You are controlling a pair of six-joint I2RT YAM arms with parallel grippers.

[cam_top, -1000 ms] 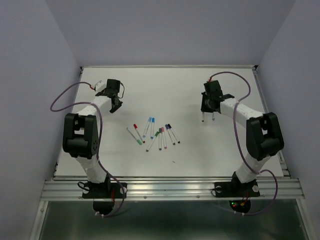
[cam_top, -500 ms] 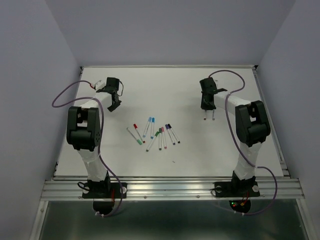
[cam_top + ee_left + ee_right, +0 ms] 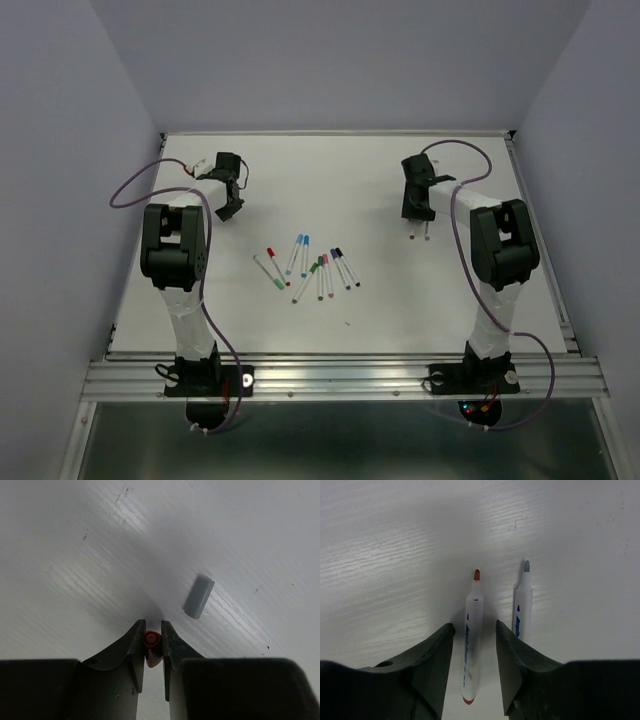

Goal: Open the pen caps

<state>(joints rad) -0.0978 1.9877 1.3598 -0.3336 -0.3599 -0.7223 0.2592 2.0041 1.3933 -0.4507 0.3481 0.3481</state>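
My left gripper will open; the red pen cap (image 3: 151, 640) would land beside the grey one, as the flat table is just below my fingers.
My left gripper (image 3: 232, 208) is at the back left of the table, shut on a small red pen cap (image 3: 151, 640) held between its fingertips just above the surface. A loose grey pen cap (image 3: 198, 597) lies on the table just ahead and to the right of it. My right gripper (image 3: 418, 215) is at the back right, open. An uncapped white barrel with a red tip (image 3: 472, 630) lies on the table between its jaws, and I cannot tell whether they touch it. A second uncapped barrel with a grey tip (image 3: 522, 607) lies just right of it.
Several capped pens (image 3: 310, 265) with red, green, blue, pink and purple caps lie in a loose row at the table's middle. The table's back edge (image 3: 330, 133) runs behind both grippers.
Both arms' elbows have swung back toward the far side. The grippers stay near the same spots. The two barrels by the right gripper lie about where they were.
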